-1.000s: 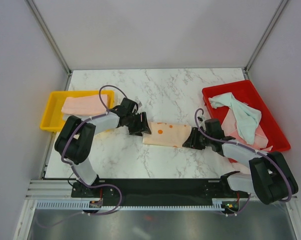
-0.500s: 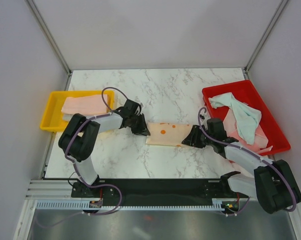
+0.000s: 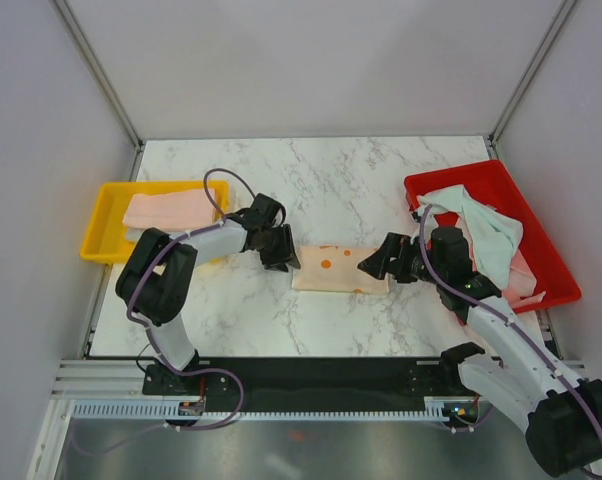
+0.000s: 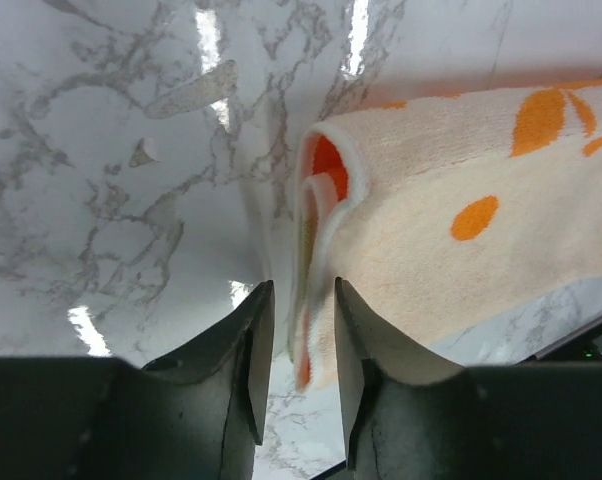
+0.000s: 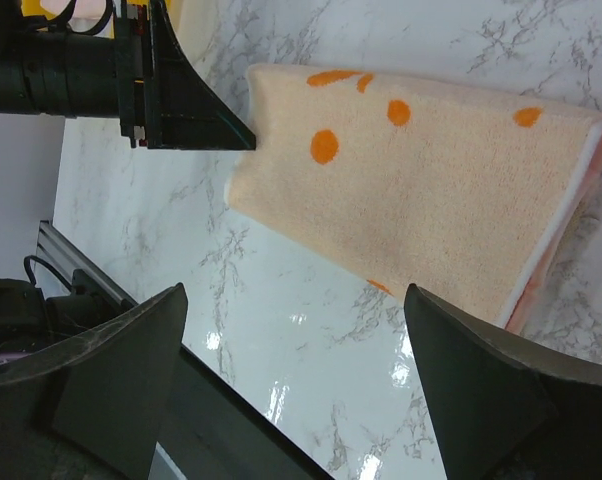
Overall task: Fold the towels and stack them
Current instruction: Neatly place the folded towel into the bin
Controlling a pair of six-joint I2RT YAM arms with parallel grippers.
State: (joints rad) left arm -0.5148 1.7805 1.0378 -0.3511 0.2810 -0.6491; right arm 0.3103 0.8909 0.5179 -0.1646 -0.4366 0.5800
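All layers of the folded peach towel's end (image 3: 296,267) (image 4: 311,282) nearest the yellow tray will be grabbed next by my left gripper, so the towel can be stacked still folded.
A folded orange-spotted peach towel (image 3: 339,268) lies flat mid-table. My left gripper (image 3: 284,250) is at its left end. In the left wrist view the towel (image 4: 451,250) shows its folded edge running between the fingers. My left gripper (image 4: 303,290) stands partly open astride that edge, with a gap beside the left finger. My right gripper (image 3: 373,262) is at the towel's right end. In the right wrist view it (image 5: 296,295) is wide open and raised, with only bare marble between its fingers and the towel (image 5: 421,200) beyond them.
A yellow tray (image 3: 99,215) at the left holds a folded pale pink towel (image 3: 166,208). A red tray (image 3: 541,235) at the right holds a crumpled mint green towel (image 3: 486,225) over a pink one (image 3: 521,270). White walls enclose the marble table.
My right gripper let go of the towel's right end, opened wide and lifted away. My left gripper pinched shut at the left edge, then came partly open again.
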